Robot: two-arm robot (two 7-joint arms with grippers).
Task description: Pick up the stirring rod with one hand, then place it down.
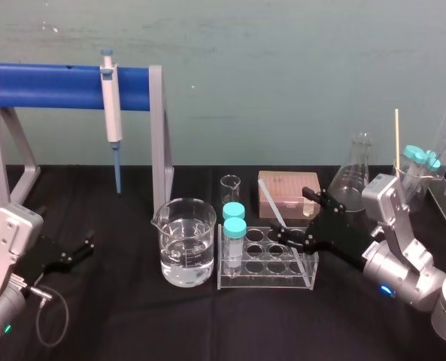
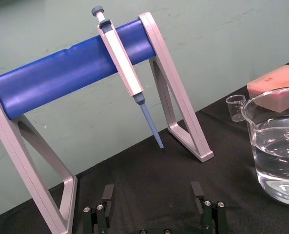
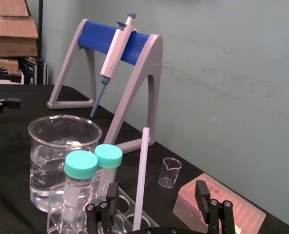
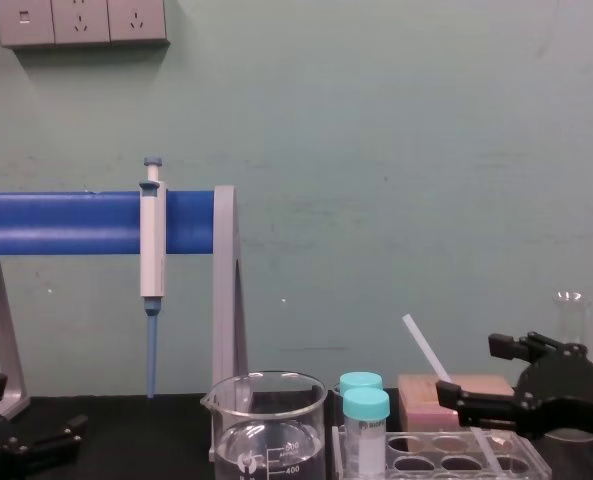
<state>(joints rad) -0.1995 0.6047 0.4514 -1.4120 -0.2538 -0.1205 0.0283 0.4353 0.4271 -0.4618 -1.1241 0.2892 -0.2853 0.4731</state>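
Observation:
My right gripper needs to grab the rod next by its bare upper part to pick it up, while the rod's lower end sits down in the tube rack.
The stirring rod is a thin whitish stick leaning at a tilt, its lower end in the clear tube rack. My right gripper reaches in from the right, open, with one black finger on either side of the rod. In the right wrist view the rod rises between the fingers without touching either. From the chest, the rod slants up just left of the right gripper. My left gripper rests open and empty at the table's left, apart from everything.
A water-filled beaker stands left of the rack, which holds two teal-capped tubes. Behind are a small beaker, a pink box and a flask. A pipette hangs on the blue stand.

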